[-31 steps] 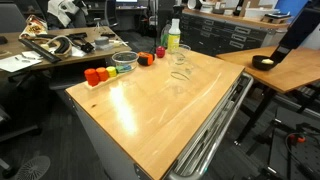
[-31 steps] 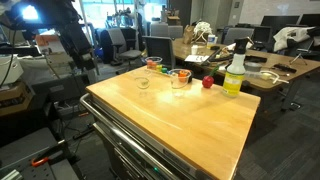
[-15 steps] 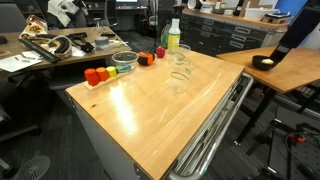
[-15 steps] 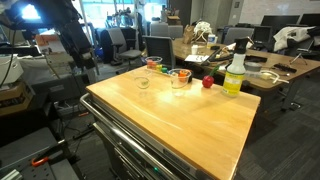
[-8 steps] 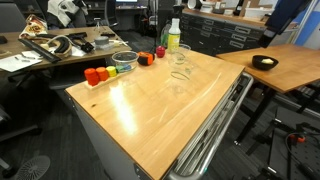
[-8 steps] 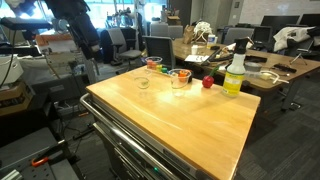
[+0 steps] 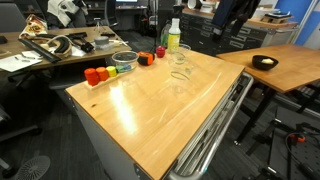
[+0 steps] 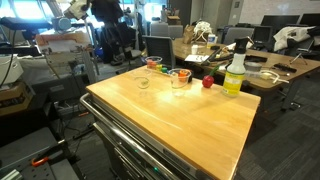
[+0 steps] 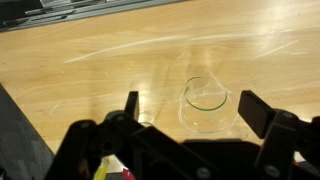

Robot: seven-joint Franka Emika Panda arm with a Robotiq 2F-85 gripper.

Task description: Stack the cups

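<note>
My gripper should next grab one side of the front clear cup's rim from above to stack the cups. Its base stays free to go inside the other.
Two clear cups stand on the wooden table: one near the yellow-green bottle, the other a little nearer the front. One cup also shows in an exterior view. In the wrist view my gripper is open and empty, and a clear cup stands upright on the table far below, between the two fingers. My dark arm hangs high above the table's far end and also shows in an exterior view.
A row of small things runs along one table edge: a red object, an orange object, a shallow clear bowl with green inside, red and orange blocks. Metal rails line the table's side. Desks and chairs surround it.
My arm has swung in from the edge of both exterior views towards the table, staying high. The cups and other objects have not moved.
</note>
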